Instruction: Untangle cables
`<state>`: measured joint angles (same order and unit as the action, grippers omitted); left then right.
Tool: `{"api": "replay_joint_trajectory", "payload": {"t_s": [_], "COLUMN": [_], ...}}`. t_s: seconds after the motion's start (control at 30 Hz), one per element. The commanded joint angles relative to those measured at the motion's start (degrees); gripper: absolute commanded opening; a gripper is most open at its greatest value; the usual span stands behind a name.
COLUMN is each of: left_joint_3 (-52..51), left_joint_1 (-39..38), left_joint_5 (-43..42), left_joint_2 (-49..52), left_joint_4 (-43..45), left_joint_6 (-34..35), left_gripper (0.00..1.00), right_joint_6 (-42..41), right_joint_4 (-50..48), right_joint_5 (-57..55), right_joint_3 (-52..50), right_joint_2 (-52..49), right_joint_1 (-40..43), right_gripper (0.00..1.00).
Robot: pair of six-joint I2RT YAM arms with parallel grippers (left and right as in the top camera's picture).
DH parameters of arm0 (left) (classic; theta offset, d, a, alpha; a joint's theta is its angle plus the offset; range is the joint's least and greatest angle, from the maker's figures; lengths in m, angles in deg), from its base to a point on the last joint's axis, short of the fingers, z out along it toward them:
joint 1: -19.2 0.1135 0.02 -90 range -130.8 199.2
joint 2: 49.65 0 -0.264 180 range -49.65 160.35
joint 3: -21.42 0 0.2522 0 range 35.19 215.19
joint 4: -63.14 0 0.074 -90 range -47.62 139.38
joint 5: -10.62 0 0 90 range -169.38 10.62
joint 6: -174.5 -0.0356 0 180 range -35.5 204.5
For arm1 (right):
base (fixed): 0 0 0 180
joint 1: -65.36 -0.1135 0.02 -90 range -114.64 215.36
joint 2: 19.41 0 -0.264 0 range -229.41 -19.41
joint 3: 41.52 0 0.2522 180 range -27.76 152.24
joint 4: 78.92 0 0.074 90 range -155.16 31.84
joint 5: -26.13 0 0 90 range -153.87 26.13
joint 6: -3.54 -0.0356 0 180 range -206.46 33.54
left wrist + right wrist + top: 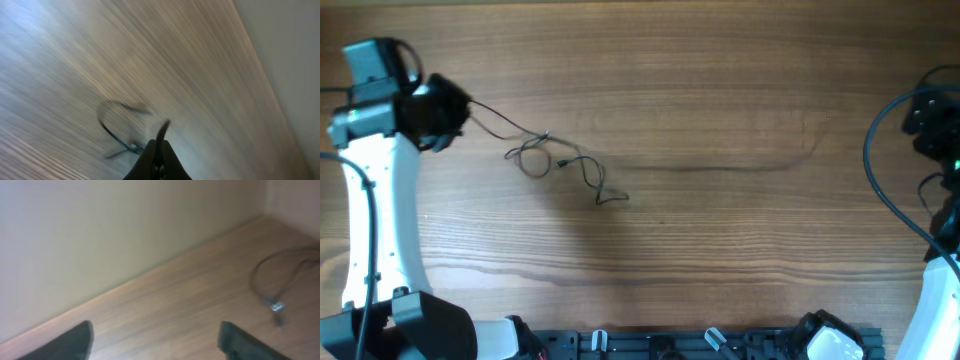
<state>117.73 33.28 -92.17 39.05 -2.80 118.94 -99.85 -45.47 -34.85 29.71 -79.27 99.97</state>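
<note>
My right gripper should next grab the tangled cable near its loose end point(612, 200), opposite my left gripper's piece of cable, to untangle the cables.
The cables point(552, 160) are thin black wires in a small loose tangle on the wooden table point(720, 230), left of centre, with one strand running up and left to my left gripper point(458, 112). In the blurred left wrist view my left gripper point(159, 146) is shut on a black cable end, and a loop of cable point(107, 122) lies on the wood just beyond it. My right gripper point(928, 118) is at the far right edge, away from the tangle. In the right wrist view it point(157, 342) is open and empty. A thin wire with a small silver plug point(275, 306) lies to its right.
Thick black arm cables point(876, 160) loop beside the right arm. The left arm's white link point(380, 220) runs down the left side. A pale wall point(100, 240) rises behind the table's edge. A dark rail point(700, 345) runs along the front edge.
</note>
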Motion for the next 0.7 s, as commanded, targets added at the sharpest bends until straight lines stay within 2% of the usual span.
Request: {"api": "replay_joint_trajectory", "payload": {"t_s": [0.0, 0.13, 0.2, 0.3, 0.43, 0.5, 0.57, 0.6, 0.67], "left_joint_3": [-0.09, -0.09, -0.09, -0.07, -0.07, -0.07, -0.07, -0.07, -0.07], "left_joint_1": [-8.04, -13.35, -15.10, -15.74, -14.43, -13.90, -13.70, -13.70, -13.70], "left_joint_5": [-2.40, -2.21, -3.89, -6.25, -3.93, -3.23, -3.23, -3.23, -3.21], "left_joint_2": [0.55, 0.55, 0.52, 0.20, 0.11, 0.11, 0.11, 0.11, 0.11], "left_joint_4": [2.08, 4.59, 5.55, 6.38, 7.19, 7.15, 6.73, 6.29, 5.20], "left_joint_6": [-6.95, -8.74, -8.76, -8.74, -8.48, -8.28, -8.31, -8.31, -8.33], "left_gripper": [0.04, 0.04, 0.04, 0.04, 0.04, 0.04, 0.04, 0.04, 0.04], "right_joint_6": [-0.28, 0.00, 3.26, 3.58, 4.63, 7.10, 6.34, 3.37, -5.70], "right_joint_4": [4.37, 10.99, 12.17, 11.78, 9.84, 5.01, -2.73, -6.86, -15.80], "right_joint_5": [12.68, 19.08, 19.06, 19.08, 18.53, 17.88, 12.57, 10.58, 9.33], "right_joint_3": [0.37, 0.13, 0.13, 0.13, 0.13, 0.13, 0.13, 0.13, 0.13], "right_joint_2": [-1.55, -4.87, -8.20, -13.29, -23.30, -28.41, -32.65, -34.38, -38.03], "right_joint_1": [-0.50, -6.38, -14.45, -26.10, -44.70, -52.81, -57.96, -59.39, -60.63], "right_gripper": [1.00, 1.00, 1.00, 1.00, 0.98, 0.96, 0.96, 0.96, 0.89]}}
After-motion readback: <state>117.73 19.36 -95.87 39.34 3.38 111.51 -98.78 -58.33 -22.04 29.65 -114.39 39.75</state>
